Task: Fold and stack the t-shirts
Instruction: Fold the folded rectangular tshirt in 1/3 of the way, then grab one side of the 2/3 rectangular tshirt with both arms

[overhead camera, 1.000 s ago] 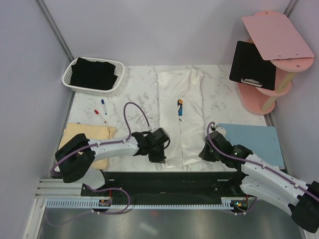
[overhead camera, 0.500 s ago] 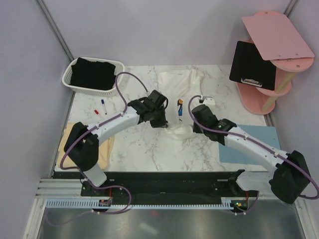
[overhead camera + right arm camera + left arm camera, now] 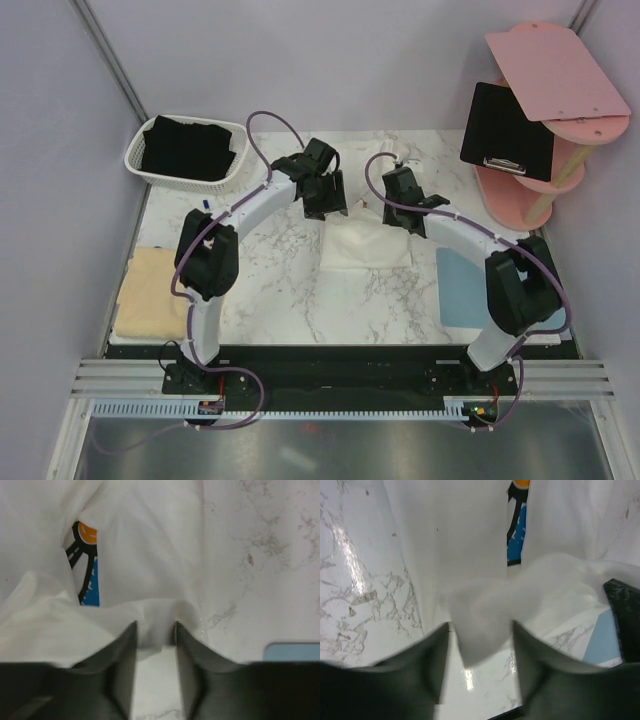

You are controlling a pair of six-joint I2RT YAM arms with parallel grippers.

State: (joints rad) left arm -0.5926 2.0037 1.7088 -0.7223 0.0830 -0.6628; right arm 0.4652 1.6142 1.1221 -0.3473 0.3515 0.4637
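My left gripper will next take the white t-shirt by the left corner (image 3: pixel 333 215) (image 3: pixel 478 636) of its folded near edge, opposite my right gripper's corner, so that the t-shirt gets folded evenly.
The white t-shirt (image 3: pixel 365 248) lies folded into a short rectangle at the table's middle, far half. My left gripper (image 3: pixel 328 208) hangs over the middle of its left edge and my right gripper (image 3: pixel 400 218) over the middle of its right edge. In the left wrist view the gripper (image 3: pixel 480 630) is open, with a loose corner of the white cloth (image 3: pixel 460 540) drooping between the fingers. The right gripper (image 3: pixel 155 627) is open, with a fold of the shirt (image 3: pixel 150 545) lying between its tips. The blue print (image 3: pixel 87 575) peeks from a gap. The pale yellow t-shirt (image 3: pixel 152 290) lies near left. The black one (image 3: pixel 188 150) fills the basket.
A white basket (image 3: pixel 135 160) stands at the far left corner. A light-blue mat (image 3: pixel 465 285) lies at the right, partly under the right arm. A pink shelf (image 3: pixel 520 205) with a black clipboard (image 3: pixel 508 130) stands at the far right.
Both grippers carried the white shirt's near hem from the front edge to the shirt's middle, folding over its near third. Both jaws have gone from shut to open.
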